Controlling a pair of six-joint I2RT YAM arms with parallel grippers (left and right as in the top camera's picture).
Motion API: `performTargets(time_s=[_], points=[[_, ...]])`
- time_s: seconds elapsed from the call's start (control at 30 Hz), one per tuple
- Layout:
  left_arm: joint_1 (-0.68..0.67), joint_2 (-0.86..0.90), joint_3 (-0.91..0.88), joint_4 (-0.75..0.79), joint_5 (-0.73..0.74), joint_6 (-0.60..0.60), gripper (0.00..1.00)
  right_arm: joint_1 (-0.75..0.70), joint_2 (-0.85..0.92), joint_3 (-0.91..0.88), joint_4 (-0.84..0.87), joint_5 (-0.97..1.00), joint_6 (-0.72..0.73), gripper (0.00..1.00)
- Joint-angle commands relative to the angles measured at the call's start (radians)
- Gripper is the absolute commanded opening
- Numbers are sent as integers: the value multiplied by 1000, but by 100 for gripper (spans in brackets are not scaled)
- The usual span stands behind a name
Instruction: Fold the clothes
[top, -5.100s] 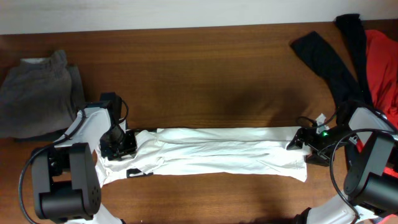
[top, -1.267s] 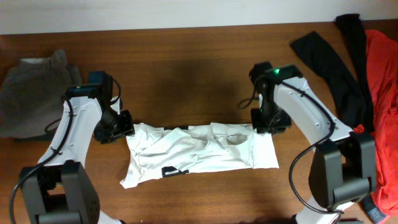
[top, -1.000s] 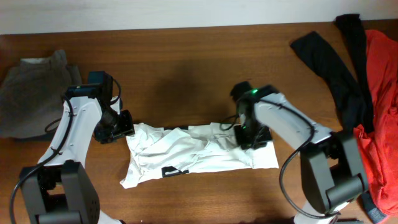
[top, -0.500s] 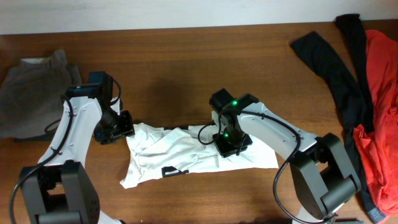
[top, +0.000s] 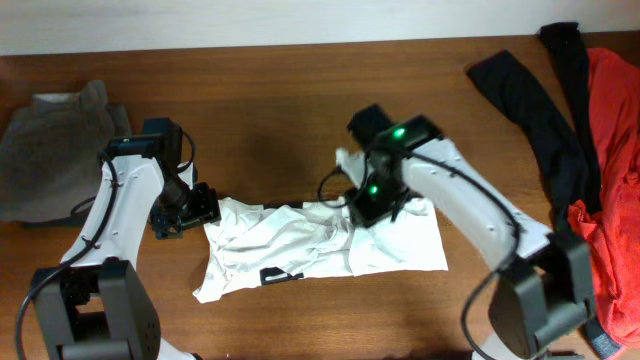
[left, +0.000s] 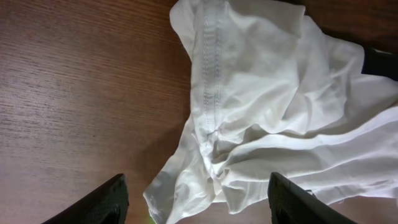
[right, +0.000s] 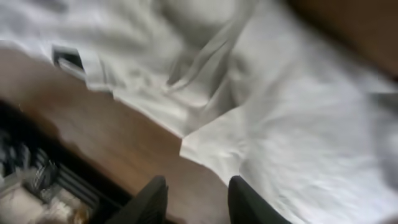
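The end of the white T-shirt (top: 300, 245) should be folded over the rest, so my left gripper should next grab the loose hemmed cloth at that end.
The white T-shirt (top: 300, 245) lies crumpled and folded into a short band at the middle of the table, with a small black mark of its print near the front edge. My left gripper (top: 198, 210) is at the shirt's left end. In the left wrist view its jaws (left: 199, 208) stand wide apart, with the hemmed white cloth (left: 261, 93) lying loose between them. My right gripper (top: 368, 200) hovers over the shirt's upper middle. Its blurred fingers (right: 152, 199) are apart, with bare wood between them, beside a fold of the shirt (right: 298, 124).
A long black garment (top: 540, 100) and an orange-red one (top: 615, 120) are piled at the far right edge. A grey garment (top: 60, 150) lies at the far left. Bare brown wood surrounds the shirt.
The left jaws have opened wider at the shirt's left end. The right arm swept left over the shirt, then rose and moved back a little, with its jaws parting slightly.
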Motion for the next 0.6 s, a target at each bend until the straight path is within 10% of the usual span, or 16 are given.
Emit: performTargets(time_s=[0.0,0.57], points=[[-2,-14,4,-2,11,-5,72,-41,-27,24,-6,40,50,38],[-2,-14,4,-1,11,-5,72,-30,-16,-426,264,-63,116,36]])
